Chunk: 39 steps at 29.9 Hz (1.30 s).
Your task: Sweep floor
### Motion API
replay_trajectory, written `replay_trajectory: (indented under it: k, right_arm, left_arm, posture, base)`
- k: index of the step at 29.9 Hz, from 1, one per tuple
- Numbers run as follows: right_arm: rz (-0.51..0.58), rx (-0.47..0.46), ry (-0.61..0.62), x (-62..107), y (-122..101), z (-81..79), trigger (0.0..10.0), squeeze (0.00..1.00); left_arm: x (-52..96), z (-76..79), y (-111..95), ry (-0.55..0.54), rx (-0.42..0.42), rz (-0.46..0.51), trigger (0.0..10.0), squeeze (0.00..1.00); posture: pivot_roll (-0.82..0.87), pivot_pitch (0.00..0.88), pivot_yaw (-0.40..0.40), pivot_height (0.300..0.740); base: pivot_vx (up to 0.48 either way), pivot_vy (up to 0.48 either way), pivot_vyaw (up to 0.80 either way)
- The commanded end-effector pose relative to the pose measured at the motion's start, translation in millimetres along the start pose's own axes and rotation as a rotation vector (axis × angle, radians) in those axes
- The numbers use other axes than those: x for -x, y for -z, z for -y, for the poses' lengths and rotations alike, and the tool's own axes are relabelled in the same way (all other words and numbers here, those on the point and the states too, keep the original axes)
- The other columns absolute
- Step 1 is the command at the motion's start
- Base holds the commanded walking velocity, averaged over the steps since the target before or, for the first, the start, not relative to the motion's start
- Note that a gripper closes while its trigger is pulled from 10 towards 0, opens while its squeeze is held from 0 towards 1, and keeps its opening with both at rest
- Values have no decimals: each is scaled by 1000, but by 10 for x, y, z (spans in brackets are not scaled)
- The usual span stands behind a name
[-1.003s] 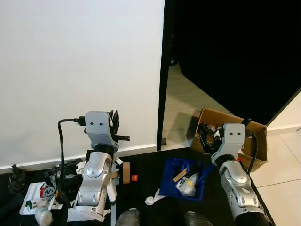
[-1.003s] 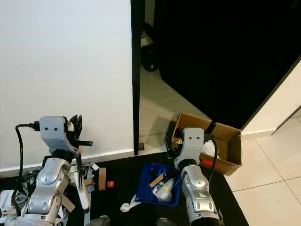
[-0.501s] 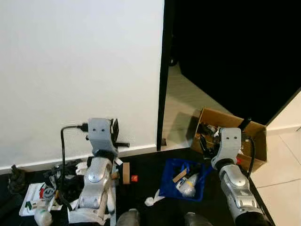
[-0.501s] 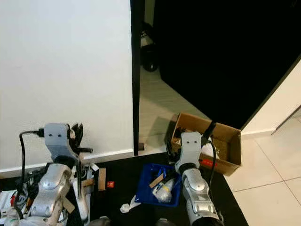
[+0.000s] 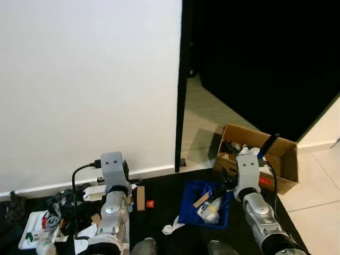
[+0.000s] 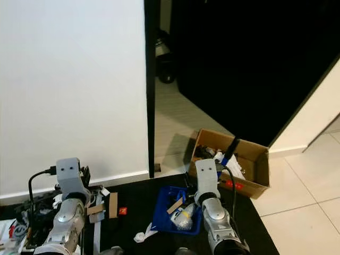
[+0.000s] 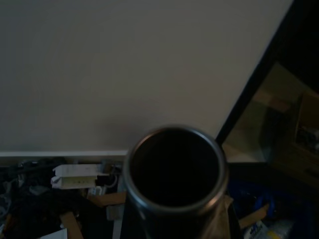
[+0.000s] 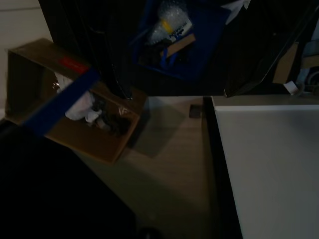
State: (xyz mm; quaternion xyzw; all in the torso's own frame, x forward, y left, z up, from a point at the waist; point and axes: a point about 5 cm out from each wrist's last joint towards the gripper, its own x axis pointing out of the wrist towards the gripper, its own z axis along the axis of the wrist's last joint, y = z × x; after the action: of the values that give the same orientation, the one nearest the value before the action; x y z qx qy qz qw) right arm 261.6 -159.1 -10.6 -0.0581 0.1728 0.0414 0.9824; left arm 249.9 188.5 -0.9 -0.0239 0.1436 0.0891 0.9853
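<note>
The blue dustpan should be grabbed next by its upright handle (image 5: 267, 146) with my right gripper. Then I can sweep the floor's scraps into the pan (image 5: 192, 210).
A blue dustpan (image 5: 206, 204) sits on the dark floor, holding a plastic bottle and cardboard scraps. Its blue handle (image 5: 268, 143) rises toward the cardboard box. My right gripper (image 5: 228, 178) hangs just right of the pan. In the right wrist view its fingers (image 8: 115, 74) stand apart, with the blue handle (image 8: 60, 104) passing outside one of them. My left gripper (image 5: 126, 171) is low by the white wall, with a metal tube in front of its camera (image 7: 174, 179) that I see end-on.
An open cardboard box (image 5: 284, 159) of rubbish stands at the right, by a black door frame (image 5: 179, 85). Cables and white packaging (image 5: 37, 234) lie at the left. A cardboard strip (image 5: 141, 197), a red scrap (image 5: 150, 203) and crumpled paper (image 5: 169, 229) lie between the arms.
Both arms have dropped lower and drawn back toward my body. The view has tilted slightly. The dustpan and the box stay put.
</note>
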Motion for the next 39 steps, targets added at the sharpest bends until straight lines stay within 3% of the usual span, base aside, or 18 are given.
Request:
replay_trajectory:
  k: [1, 7, 8, 10, 29, 39]
  right_arm:
    - [-6, -17, -8, 8, 30, -24, 10000, 0]
    - [-4, -79, -4, 39, 93, -15, 10000, 0]
    - [-1, -96, -4, 38, 95, -13, 10000, 0]
    - [-1, -102, -4, 36, 95, -13, 10000, 0]
    - [-4, -67, -61, 12, 102, -66, 10000, 0]
    - [-15, -83, -99, 13, 114, -256, 10000, 0]
  left_arm:
    - [112, -73, 276, -35, 11, -122, 10000, 0]
    - [127, -59, 350, -17, 24, -135, 10000, 0]
    - [123, -68, 361, -15, 71, -138, 10000, 0]
    - [120, -76, 359, -15, 85, -135, 10000, 0]
    - [104, -57, 374, 55, 73, -103, 10000, 0]
    - [118, -258, 372, 26, 73, -94, 10000, 0]
  posture:
    - [24, 0, -20, 740]
    - [21, 0, -15, 740]
    - [18, 0, -11, 740]
    - [18, 0, -11, 740]
    - [4, 0, -22, 740]
    - [-1, 0, -28, 740]
  base:
    - [0, 0, 0]
    - [0, 0, 0]
    - [0, 0, 0]
    - [0, 0, 0]
    - [0, 0, 0]
    - [0, 0, 0]
